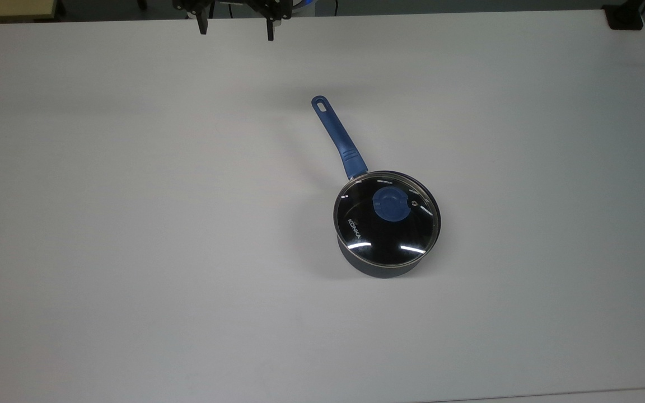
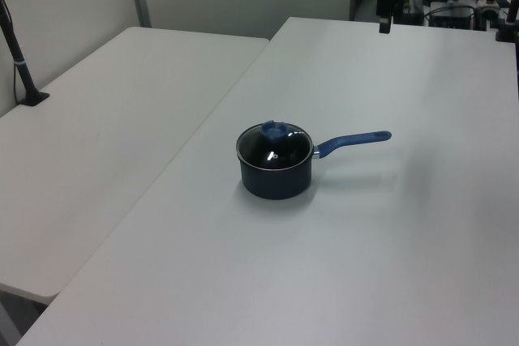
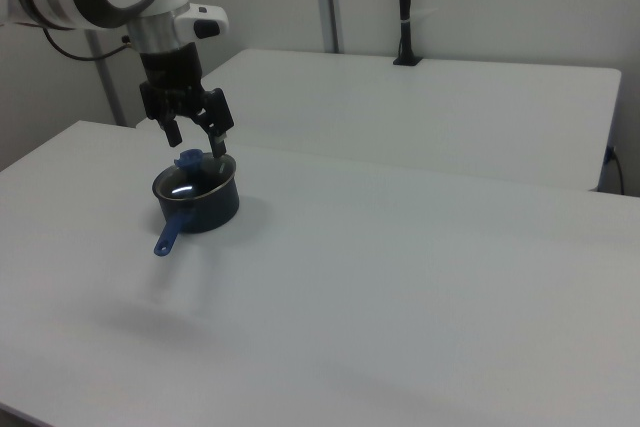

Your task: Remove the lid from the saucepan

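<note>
My gripper should grab the glass lid by its blue knob [image 2: 274, 129] next, to take the lid off the saucepan [image 2: 276, 177].
The saucepan [image 1: 381, 270] stands right of the table's middle in the top view, dark-bodied, its long blue handle [image 1: 336, 134] pointing toward the top view's upper left. The glass lid [image 1: 378, 235] with its blue knob [image 1: 389, 204] sits flat on the pan's rim. My gripper [image 1: 237, 28] hangs open and empty at the top edge of the top view, well away from the pan. In the right view the gripper [image 3: 197, 139] is raised above the table, and only from that angle looks lined up over the lid [image 3: 190, 182]. In the left view the saucepan [image 2: 276, 177] carries the lid [image 2: 276, 150], and its handle [image 2: 353, 141] points right.
The white table [image 1: 132, 224] holds nothing but the pan. A second white table [image 2: 97, 119] adjoins it on the left view's left, with a black clamped post [image 2: 24, 62] on it. A black clamp [image 1: 625, 17] sits at the top view's upper right corner.
</note>
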Motion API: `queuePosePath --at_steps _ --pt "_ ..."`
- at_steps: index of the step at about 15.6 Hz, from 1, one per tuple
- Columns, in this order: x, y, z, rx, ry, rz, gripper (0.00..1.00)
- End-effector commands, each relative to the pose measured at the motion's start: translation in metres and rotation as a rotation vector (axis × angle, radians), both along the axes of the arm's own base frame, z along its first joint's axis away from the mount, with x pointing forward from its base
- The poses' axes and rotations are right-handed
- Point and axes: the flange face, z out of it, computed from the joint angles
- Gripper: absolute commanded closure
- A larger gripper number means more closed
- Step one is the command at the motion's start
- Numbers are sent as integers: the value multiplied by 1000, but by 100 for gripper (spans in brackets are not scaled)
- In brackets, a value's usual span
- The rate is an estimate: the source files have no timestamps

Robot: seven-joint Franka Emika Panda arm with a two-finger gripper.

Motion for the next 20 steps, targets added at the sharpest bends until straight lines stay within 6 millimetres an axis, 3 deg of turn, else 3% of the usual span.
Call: queuePosePath --at_steps 1,12,15,18,20 --pt "-3 -4 4 15 4 -4 0" --pt "3 -2 -1 9 8 19 0" --pt "29 0 -11 -4 5 127 0" --pt "55 16 -20 5 -39 182 0" --pt "74 43 -28 6 -114 222 0"
